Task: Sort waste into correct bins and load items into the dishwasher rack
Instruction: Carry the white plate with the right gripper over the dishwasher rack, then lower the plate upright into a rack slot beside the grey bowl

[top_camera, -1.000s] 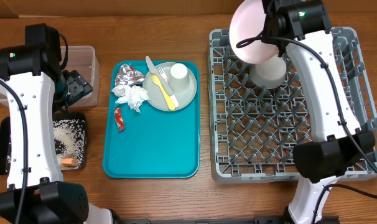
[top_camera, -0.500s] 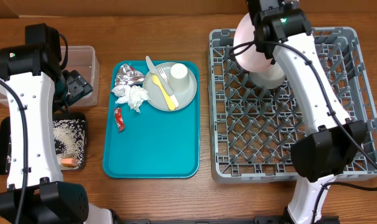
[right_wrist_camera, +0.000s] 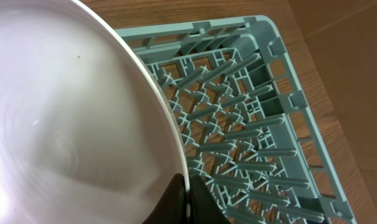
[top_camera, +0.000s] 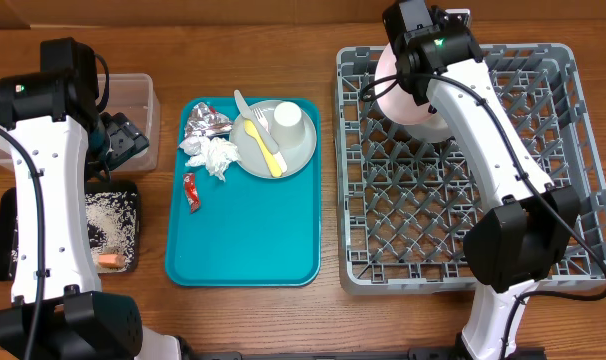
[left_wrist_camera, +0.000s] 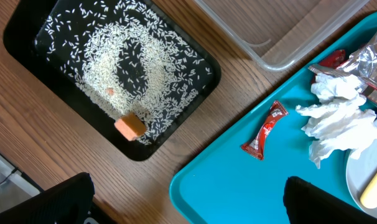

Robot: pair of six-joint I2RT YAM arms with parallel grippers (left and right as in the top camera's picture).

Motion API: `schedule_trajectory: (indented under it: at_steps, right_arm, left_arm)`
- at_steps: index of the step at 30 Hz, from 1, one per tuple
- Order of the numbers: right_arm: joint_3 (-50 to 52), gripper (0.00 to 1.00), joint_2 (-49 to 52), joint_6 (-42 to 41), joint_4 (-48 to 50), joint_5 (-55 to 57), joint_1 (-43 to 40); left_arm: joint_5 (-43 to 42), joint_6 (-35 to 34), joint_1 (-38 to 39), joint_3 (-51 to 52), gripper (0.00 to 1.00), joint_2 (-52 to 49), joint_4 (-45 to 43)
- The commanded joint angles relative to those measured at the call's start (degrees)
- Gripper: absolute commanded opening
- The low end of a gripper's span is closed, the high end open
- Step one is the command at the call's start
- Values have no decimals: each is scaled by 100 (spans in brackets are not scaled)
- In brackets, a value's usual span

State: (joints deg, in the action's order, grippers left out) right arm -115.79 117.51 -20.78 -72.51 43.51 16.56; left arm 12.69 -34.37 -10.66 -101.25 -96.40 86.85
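Note:
The pink plate (top_camera: 392, 102) is leaning over the white bowl with the plate's lower edge above the rack's wires, so the robot needs to move the plate about 7 cm to the left and about 2 cm back toward its base before the right gripper lets go of it.
My right gripper (right_wrist_camera: 187, 200) is shut on the rim of the pink plate (right_wrist_camera: 70, 124), which I hold tilted over the back left of the dishwasher rack (top_camera: 543, 200). A small white bowl (top_camera: 438, 126) sits in the rack just beneath it. My left gripper (left_wrist_camera: 188, 208) hangs open over the teal tray's edge with nothing in it. On the tray lie a foil ball (top_camera: 208, 124), a napkin (left_wrist_camera: 338, 121) and a red packet (left_wrist_camera: 265, 130). The grey-green plate (top_camera: 301, 152) carries a cup (top_camera: 288, 118), a yellow spoon (top_camera: 268, 145) and pale cutlery (top_camera: 241, 103).
The black tray (left_wrist_camera: 23, 28) at the left holds rice grains (left_wrist_camera: 95, 62) and an orange cube (left_wrist_camera: 130, 126). A clear tub (left_wrist_camera: 288, 43) stands behind it. The teal tray (top_camera: 243, 240) lies between the bins and the rack.
My right arm has swung the pink plate down and slightly to the front, closer to the rack. The left arm has not moved.

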Motion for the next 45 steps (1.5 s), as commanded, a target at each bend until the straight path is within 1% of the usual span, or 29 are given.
schedule_trajectory:
  at_steps: [1,7,11,14,17,19,20,21,22,23,24,25,27,35,36,37,38,41,42,43,44,45]
  right_arm:
    - [17,4,26,-48,20,299,72]
    - [17,4,26,-55,-48,295,455]
    - [20,4,26,-450,-339,295,772]
    - [22,4,26,-481,-407,225,916]
    - [22,4,26,-479,-411,-175,955]
    - [22,4,26,-479,-407,-629,953]
    - [22,6,26,-479,-389,-737,953]
    - [22,13,26,-479,-367,-804,953]
    - [22,26,26,-479,-332,-881,953]
    - [22,44,26,-479,-291,-949,953]
    - [20,65,26,-476,-273,-990,953]
    - [-17,80,26,-476,-267,-1069,942]
    - [-92,88,26,-476,-280,-1178,920]
    - [-1198,90,20,-470,-953,-1978,551]
    - [-1408,95,15,-389,-1126,-2260,442]
    - [-1513,95,15,-269,-1209,-2461,378]
    - [-1578,99,15,-153,-1266,-2658,321]
    - [-1598,100,17,4,-1384,-3165,142]
    - [-1567,97,31,0,-1423,-3233,68]
    - [-1532,88,42,0,-1432,-3248,9]
    - [-1486,76,50,-2,-1416,-3248,-57]
    - [-1440,53,68,-2,-1373,-3250,-125]
  left_arm:
    - [81,52,-9,-122,100,50,9]
    - [81,55,-9,-122,100,50,7]
    - [81,52,-9,-122,100,50,7]
    - [81,52,-9,-122,100,50,7]
    - [81,52,-9,-122,100,50,7]
    - [81,52,-9,-122,100,50,7]
    - [81,52,-9,-122,100,50,7]
    - [81,52,-9,-122,100,50,9]
    - [81,52,-9,-122,100,50,7]
    - [81,55,-9,-122,100,50,7]
    - [81,52,-9,-122,100,50,9]
    - [81,52,-9,-122,100,50,7]
    - [81,52,-9,-122,100,50,9]
    - [81,52,-9,-122,100,50,9]
    - [81,52,-9,-122,100,50,9]
    - [81,52,-9,-122,100,50,7]
    - [81,55,-9,-122,100,50,7]
    - [81,52,-9,-122,100,50,9]
    - [81,52,-9,-122,100,50,7]
    - [81,55,-9,-122,100,50,9]
    - [81,52,-9,-122,100,50,7]
    - [81,52,-9,-122,100,50,9]
